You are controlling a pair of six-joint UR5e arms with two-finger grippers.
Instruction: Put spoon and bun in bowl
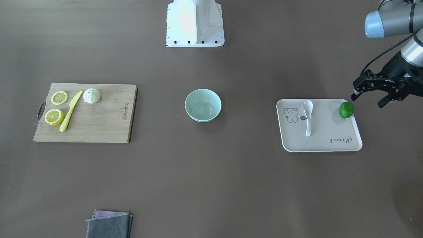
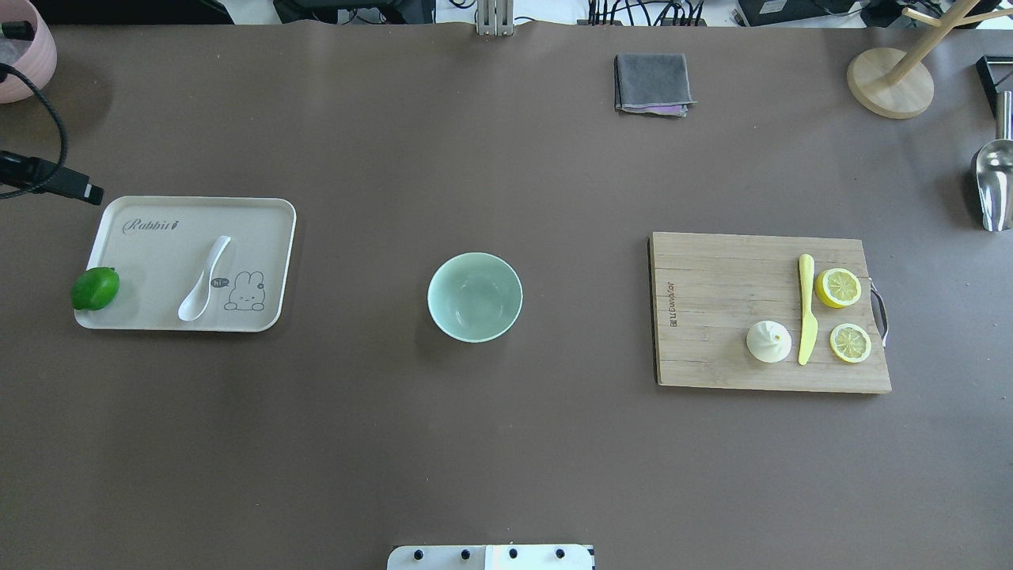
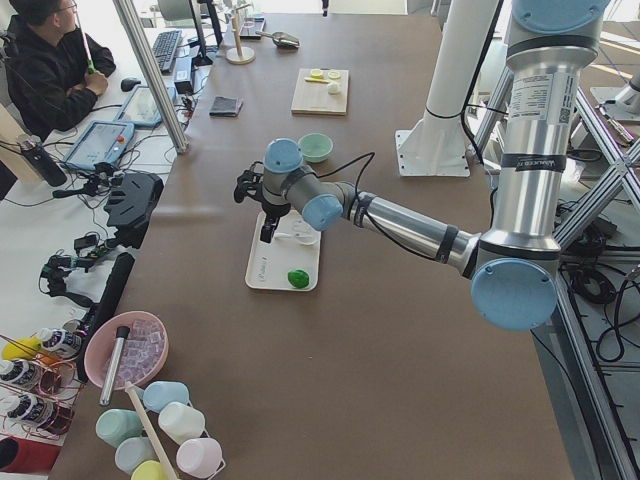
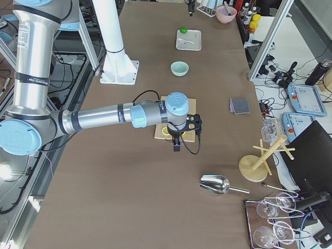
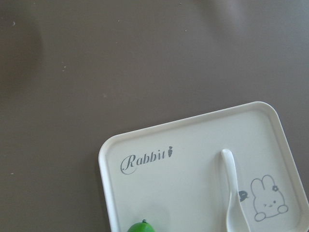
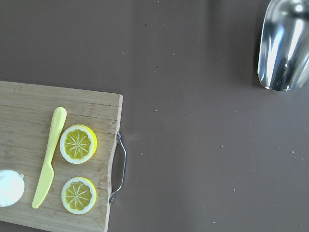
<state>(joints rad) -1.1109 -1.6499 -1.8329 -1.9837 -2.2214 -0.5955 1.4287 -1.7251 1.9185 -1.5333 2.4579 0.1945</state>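
The left gripper grips the white spoon by its slim handle (image 1: 309,125) next, to put the spoon in the mint-green bowl (image 1: 203,105).
The white spoon (image 1: 308,115) lies on a beige tray (image 1: 330,135), also seen overhead (image 2: 204,279) and in the left wrist view (image 5: 234,193). The white pleated bun (image 1: 91,96) sits on a wooden cutting board (image 1: 99,122), also seen overhead (image 2: 768,342). The mint-green bowl (image 1: 203,105) stands empty at the table's middle. My left gripper (image 1: 368,99) is open and empty, hovering just beyond the tray's lime corner. My right gripper (image 4: 179,141) hangs over the board's handle end. It is wide open.
A green lime (image 1: 346,109) sits on the tray's corner. A yellow-green knife (image 1: 70,111) and two lemon slices (image 1: 54,116) lie beside the bun. A folded grey cloth (image 2: 651,83), a metal scoop (image 2: 993,182) and a wooden stand (image 2: 890,79) lie at the far side.
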